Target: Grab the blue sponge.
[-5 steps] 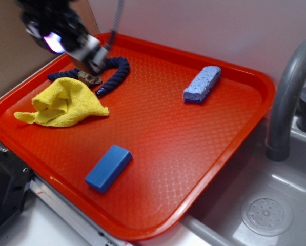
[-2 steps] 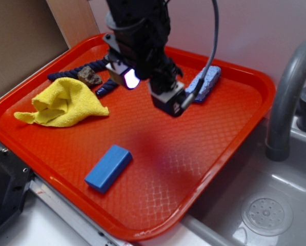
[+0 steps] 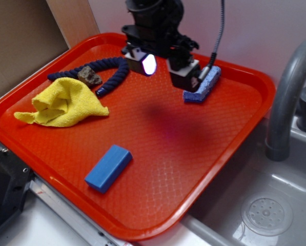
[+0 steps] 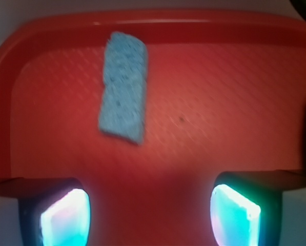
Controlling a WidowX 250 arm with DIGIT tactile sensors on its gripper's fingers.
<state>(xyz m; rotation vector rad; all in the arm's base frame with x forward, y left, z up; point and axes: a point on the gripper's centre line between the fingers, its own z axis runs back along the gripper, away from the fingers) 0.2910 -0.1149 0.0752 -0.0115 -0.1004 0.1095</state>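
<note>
The blue sponge (image 3: pixel 205 86) needs to be grabbed by its long sides next, so that my gripper can pick it up.
The blue sponge (image 3: pixel 205 86) is pale lavender-blue and speckled, and lies near the far right corner of the red tray (image 3: pixel 158 169). My gripper (image 3: pixel 165 66) hovers above the tray just left of the sponge, partly hiding its near-left side. It is open and empty. In the wrist view the sponge (image 4: pixel 123 87) lies lengthwise ahead and a little left of centre. My gripper (image 4: pixel 150 215) shows two glowing pads (image 4: pixel 65 220) set wide apart, with bare tray between them.
A smooth bright blue block (image 3: pixel 108 167) lies near the tray's front. A yellow cloth (image 3: pixel 63 102), a dark blue rope (image 3: pixel 111 77) and a small stone (image 3: pixel 89 76) lie at the left. A grey faucet (image 3: pixel 288 97) and a sink (image 3: pixel 265 215) stand at the right.
My gripper has moved from the far left, over the rope and stone, rightward across the tray to the sponge's left side. Nothing else has moved.
</note>
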